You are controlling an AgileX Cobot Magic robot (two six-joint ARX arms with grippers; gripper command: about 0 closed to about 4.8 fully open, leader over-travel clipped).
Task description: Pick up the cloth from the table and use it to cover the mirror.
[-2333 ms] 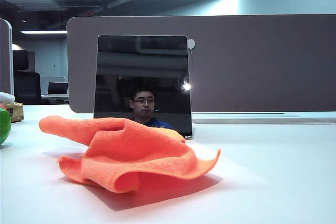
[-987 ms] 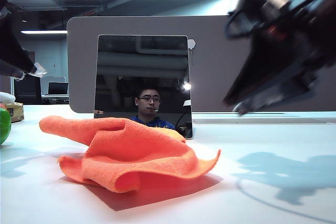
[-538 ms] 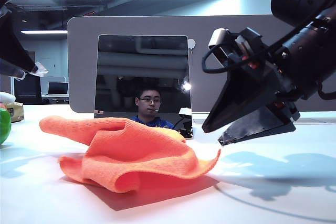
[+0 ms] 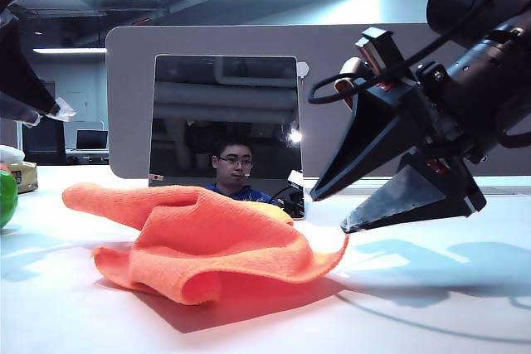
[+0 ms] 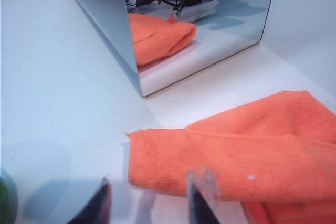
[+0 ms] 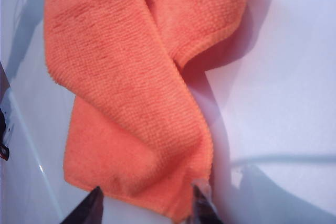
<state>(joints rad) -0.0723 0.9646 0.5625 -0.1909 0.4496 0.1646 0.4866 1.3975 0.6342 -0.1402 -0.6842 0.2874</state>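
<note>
The mirror needs to be covered, so my right gripper will grab the orange cloth by its pointed corner (image 4: 342, 246) next and cover the mirror (image 4: 226, 130) with it.
The orange cloth (image 4: 207, 246) lies crumpled on the white table (image 4: 431, 304) in front of the upright dark mirror (image 4: 226, 130). My right gripper (image 4: 328, 213) is open at the cloth's right corner, one finger above the corner tip and one beside it. In the right wrist view a folded end of the cloth (image 6: 136, 77) reaches between the spread fingers of the gripper (image 6: 148, 198). My left gripper (image 4: 41, 109) hangs open at the far left, above the cloth's left end. The left wrist view shows that gripper (image 5: 152, 192) over the cloth's edge (image 5: 236, 156), and the mirror (image 5: 210, 30) beyond.
A wide grey partition panel (image 4: 398, 97) stands behind the mirror. A green round object (image 4: 7, 196) and a small yellowish box (image 4: 23, 176) sit at the table's far left edge. White tabletop stretches to the right of the cloth.
The right arm has swung in from the upper right, sunk and rolled, bringing its open fingers down to the cloth's right corner. The left arm has moved down and sideways into view, and its gripper has opened.
</note>
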